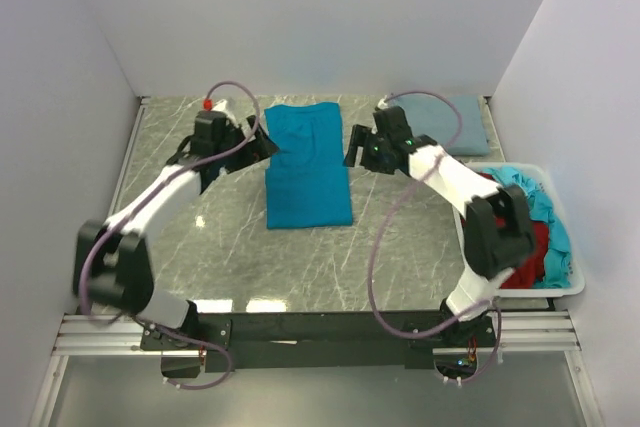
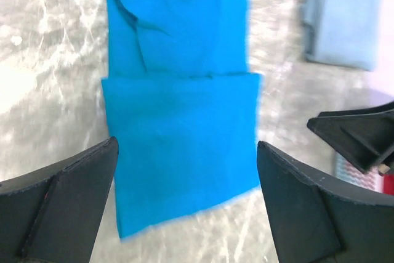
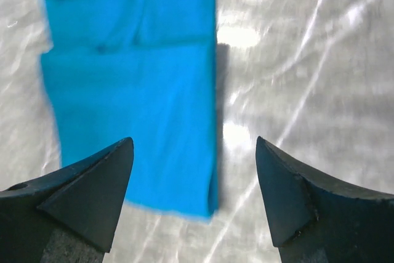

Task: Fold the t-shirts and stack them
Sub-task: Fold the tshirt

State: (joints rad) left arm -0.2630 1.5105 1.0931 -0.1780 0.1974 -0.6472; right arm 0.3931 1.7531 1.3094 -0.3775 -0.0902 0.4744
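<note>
The left gripper needs to take hold of the teal-blue t-shirt (image 1: 307,165) next by its near-edge corner (image 1: 270,226) to fold it, which leaves the opposite corner for the right gripper.
A bright teal-blue t-shirt (image 1: 307,165) lies flat on the marble table, folded into a long strip. It also shows in the left wrist view (image 2: 181,133) and the right wrist view (image 3: 132,100). My left gripper (image 1: 268,143) is open at the shirt's left edge near its far end. My right gripper (image 1: 354,147) is open at the shirt's right edge. Both are empty. A folded dusty grey-blue t-shirt (image 1: 447,117) lies at the back right, also in the left wrist view (image 2: 345,20). Dark red and light turquoise shirts (image 1: 535,232) lie in the bin.
A white plastic bin (image 1: 570,247) stands at the right edge of the table. White walls enclose the table on the left, back and right. The right gripper's fingers (image 2: 360,133) show in the left wrist view.
</note>
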